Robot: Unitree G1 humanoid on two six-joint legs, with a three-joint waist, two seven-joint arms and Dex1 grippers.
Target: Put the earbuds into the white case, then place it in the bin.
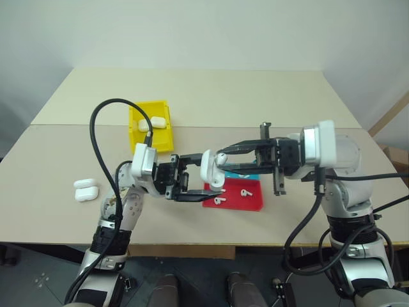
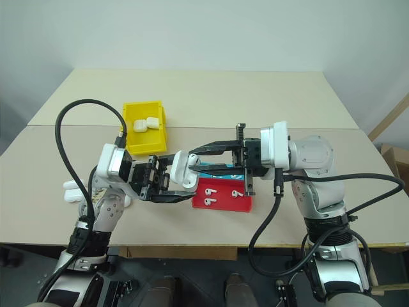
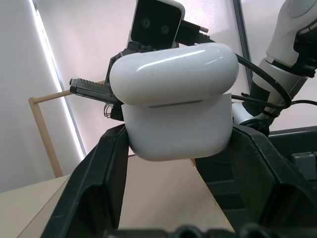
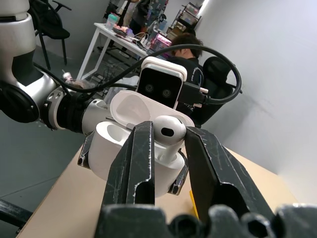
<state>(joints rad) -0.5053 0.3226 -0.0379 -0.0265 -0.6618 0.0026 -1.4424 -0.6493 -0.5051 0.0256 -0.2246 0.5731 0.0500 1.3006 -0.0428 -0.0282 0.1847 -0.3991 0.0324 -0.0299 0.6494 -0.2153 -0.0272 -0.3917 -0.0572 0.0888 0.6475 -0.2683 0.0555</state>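
My right gripper opens now, since the earbud's stem stands in the open slot and the earbud would stay in the case.
My left gripper is shut on the white case, holding it above the table's front with its lid hinged open. My right gripper comes in from the right and meets the case. It is shut on one earbud, pinched between its fingers just over the case's open body. In the left wrist view the case sits between my left gripper's black fingers. More earbuds lie on the red tray below. The yellow bin stands further back on the left.
The red and blue tray lies near the front edge under both grippers. Two white cases rest inside the bin. Two more cases lie on the table at the left. A person sits in the background of the right wrist view.
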